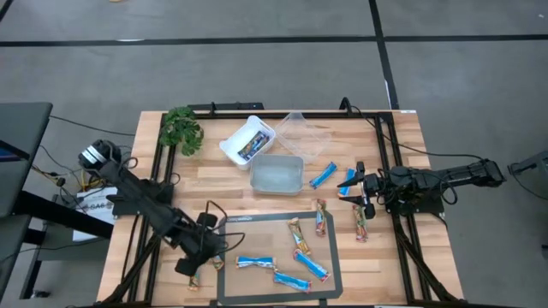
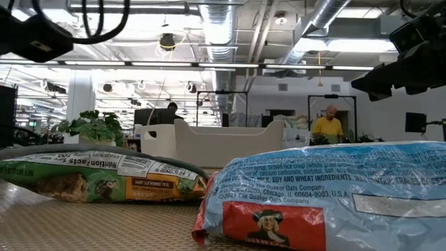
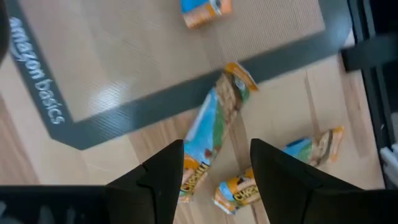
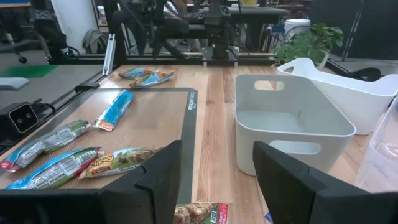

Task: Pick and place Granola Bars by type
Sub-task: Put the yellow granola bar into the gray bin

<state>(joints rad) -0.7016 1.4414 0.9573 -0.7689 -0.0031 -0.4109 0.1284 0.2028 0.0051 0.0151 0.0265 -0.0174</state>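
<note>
The tan-and-blue bar is below my left gripper's fingers, and another bar runs under one finger. It isn't time to close yet: my left gripper should come down first, then close on the tan-and-blue bar.
Wrapped granola bars, blue and tan, lie scattered. Several rest on the dark mat, such as a blue one. Others lie on the wood near the right arm, such as a blue bar and a tan bar. My left gripper is open at the middle of the mat's left edge. Its fingers stand on either side of a tan-and-blue bar that lies half on the mat's border, and they do not touch it. My right gripper is open above a tan bar, near the blue bar.
Three tubs sit at the far middle: a white one with bars inside, a clear one and a frosted one. A small plant stands at the far left. Two more bars lie by my left gripper. A person in yellow is in the room.
</note>
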